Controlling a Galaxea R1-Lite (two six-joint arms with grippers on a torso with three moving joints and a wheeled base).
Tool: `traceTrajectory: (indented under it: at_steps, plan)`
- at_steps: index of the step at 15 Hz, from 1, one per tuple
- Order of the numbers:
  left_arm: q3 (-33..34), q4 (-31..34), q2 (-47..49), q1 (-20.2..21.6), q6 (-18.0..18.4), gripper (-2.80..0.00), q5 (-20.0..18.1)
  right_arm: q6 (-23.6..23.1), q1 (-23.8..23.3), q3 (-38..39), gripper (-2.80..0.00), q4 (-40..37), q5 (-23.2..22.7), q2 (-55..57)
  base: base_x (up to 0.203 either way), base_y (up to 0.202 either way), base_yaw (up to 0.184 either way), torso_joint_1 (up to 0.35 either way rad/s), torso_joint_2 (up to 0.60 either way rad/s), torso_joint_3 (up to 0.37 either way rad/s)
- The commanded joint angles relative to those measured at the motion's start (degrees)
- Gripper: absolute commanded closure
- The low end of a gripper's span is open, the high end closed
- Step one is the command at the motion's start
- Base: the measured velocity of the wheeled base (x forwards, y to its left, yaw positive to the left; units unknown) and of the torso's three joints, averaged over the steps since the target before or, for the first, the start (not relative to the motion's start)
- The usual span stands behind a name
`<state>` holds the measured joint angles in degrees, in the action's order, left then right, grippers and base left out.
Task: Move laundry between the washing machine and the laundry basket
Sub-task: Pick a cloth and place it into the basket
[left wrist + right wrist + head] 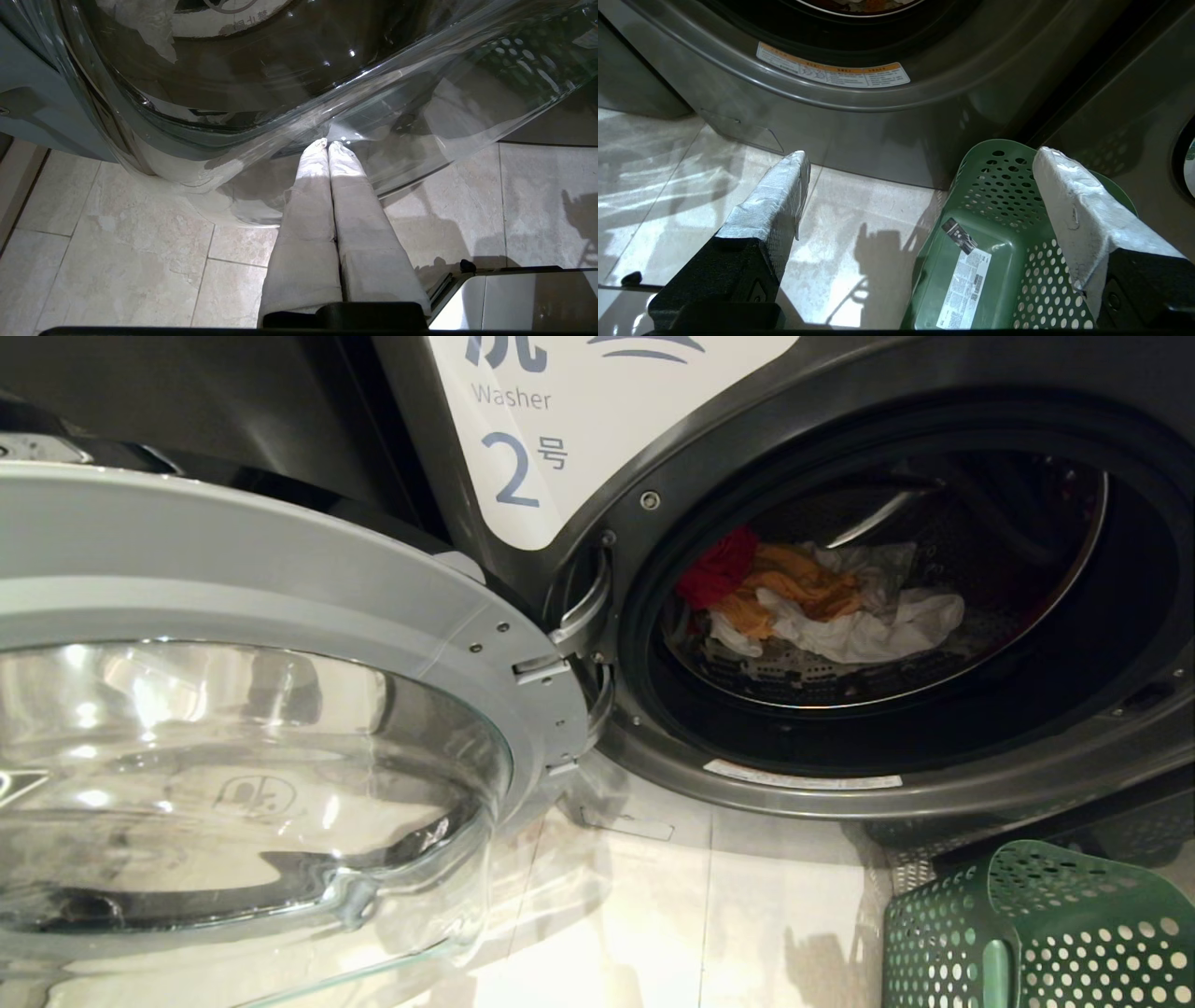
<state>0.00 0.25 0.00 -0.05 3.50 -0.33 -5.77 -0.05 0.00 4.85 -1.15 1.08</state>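
Note:
The white cloth should be grabbed next by its fold beside the orange piece with my right gripper, to move the laundry into the green laundry basket.
The washing machine, dark grey with a white label reading 2, has its round door swung wide to the left. Inside the drum lies the laundry: a red piece, an orange piece and white cloth in one heap. The green laundry basket stands on the floor at the lower right, below the opening; it is empty, with a white sticker on its bottom. My right gripper hangs open above the basket's edge and the floor. My left gripper is shut, empty, in front of the door's glass bowl.
Pale stone floor tiles lie between door and basket. A second grey machine's front stands right of the basket. The open door's glass bulges low over the floor on the left.

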Motion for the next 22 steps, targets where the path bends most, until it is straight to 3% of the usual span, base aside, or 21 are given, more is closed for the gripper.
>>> traceTrajectory:
  at_steps: [1, 2, 19, 22]
  plan:
    - [0.09, 0.01, 0.0, -0.04, 0.02, 0.0, -0.02, 0.23, 0.05, 2.0, -2.8, 0.07, 0.36, -1.06, 0.0, 0.0, 0.0, 0.0, 0.0, 0.0]
    - [0.09, 0.01, 0.0, -0.04, 0.02, 0.0, -0.02, -0.01, 0.05, 1.95, 0.0, 0.07, 0.36, -0.99, 0.0, 0.0, 0.0, 0.0, 0.0, 0.0]
    - [0.09, 0.19, 0.0, -0.04, 0.02, 0.0, -0.02, -0.56, 0.05, 1.93, 0.0, 0.05, 0.34, -1.07, 0.0, 0.0, 0.0, 0.0, 0.0, 0.0]
    - [0.09, 0.1, 0.0, 0.05, 0.02, 0.0, -0.02, 0.06, 0.05, 1.93, 0.0, -0.02, 0.36, -1.0, 0.003, -0.008, 0.127, 0.004, 0.0, 0.006]
